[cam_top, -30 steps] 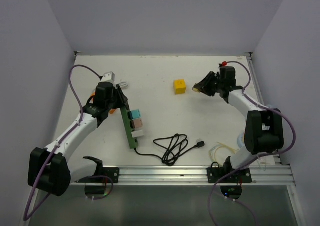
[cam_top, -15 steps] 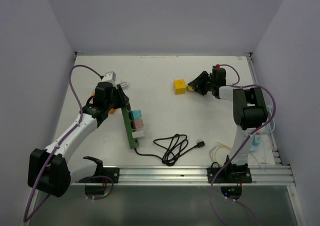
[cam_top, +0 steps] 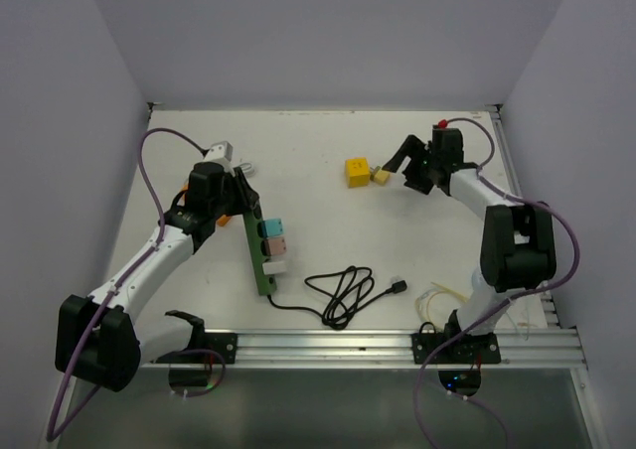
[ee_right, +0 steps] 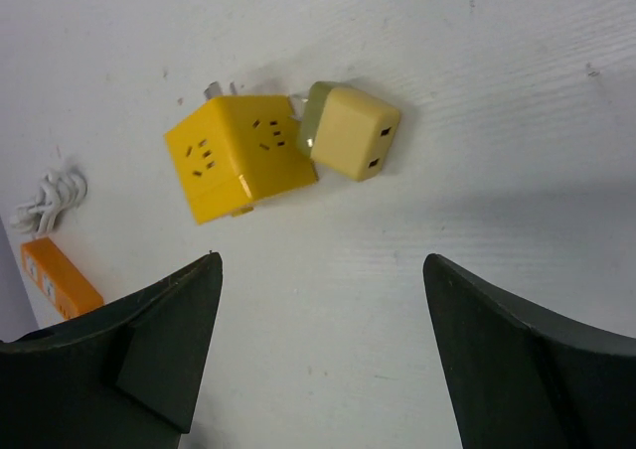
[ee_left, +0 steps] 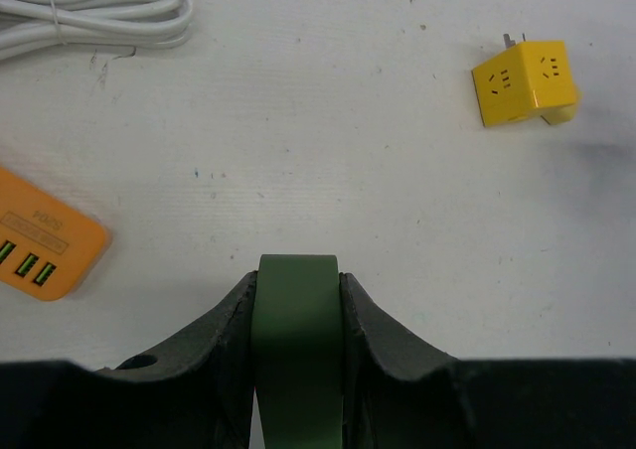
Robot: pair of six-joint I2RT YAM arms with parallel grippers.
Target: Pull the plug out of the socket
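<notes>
The right gripper grabs the cyan plug's outer body (cam_top: 273,227) next, clear of the socket, to pull the cyan plug off the socket.
The socket is a long green power strip (cam_top: 260,260), and my left gripper (cam_top: 241,186) is shut on its far end, holding that end up off the table. In the left wrist view the strip (ee_left: 296,350) fills the gap between the fingers of that gripper (ee_left: 296,280). A cyan plug (cam_top: 270,227), a pink plug (cam_top: 271,242) and a white plug (cam_top: 275,265) sit in the strip. A beige plug (cam_top: 379,175) lies loose on the table, touching a yellow cube socket (cam_top: 357,171). My right gripper (cam_top: 399,169) hangs open just right of the beige plug (ee_right: 348,131), holding nothing.
A black cable (cam_top: 343,292) runs coiled from the strip's near end. An orange USB hub (ee_left: 40,245) and a bundled white cable (ee_left: 94,12) lie near the left gripper. Side walls stand close.
My right gripper carried the beige plug leftward to the yellow cube, then opened and let it go there. The left gripper and the strip have not moved.
</notes>
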